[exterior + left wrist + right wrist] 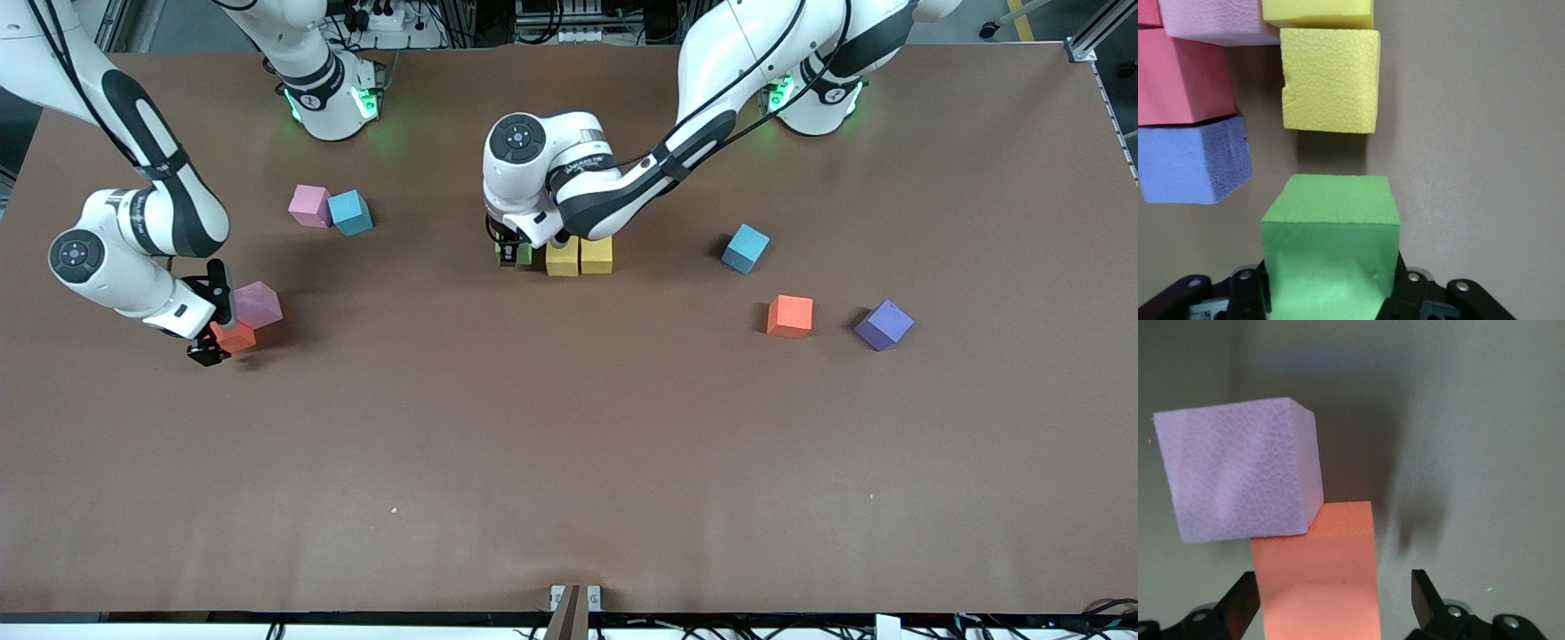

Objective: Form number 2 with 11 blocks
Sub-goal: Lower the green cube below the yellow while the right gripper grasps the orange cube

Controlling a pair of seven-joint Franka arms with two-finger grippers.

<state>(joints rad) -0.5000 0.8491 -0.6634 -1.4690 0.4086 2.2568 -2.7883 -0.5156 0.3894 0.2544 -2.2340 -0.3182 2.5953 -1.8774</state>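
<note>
My right gripper closes on the orange block next, since the fingertips are on either side of it, below the pink block [1235, 470].
My left gripper [511, 252] is shut on the green block [1330, 253], in line with two yellow blocks [562, 258] [596, 254] at the table's middle, a small gap from the nearer one [1331, 80]. Beside them the left wrist view shows a purple block [1191, 160], a red block [1181, 80] and a pink block [1215, 20]; the arm hides these in the front view. My right gripper [216, 322] stands open around an orange block [1315, 573], which touches a pink block [258, 304] toward the right arm's end of the table.
A pink block [309, 205] and a light-blue cube [350, 212] sit together near the right arm's base. Toward the left arm's end lie a light-blue cube [745, 248], an orange block [789, 316] and a purple block [884, 324].
</note>
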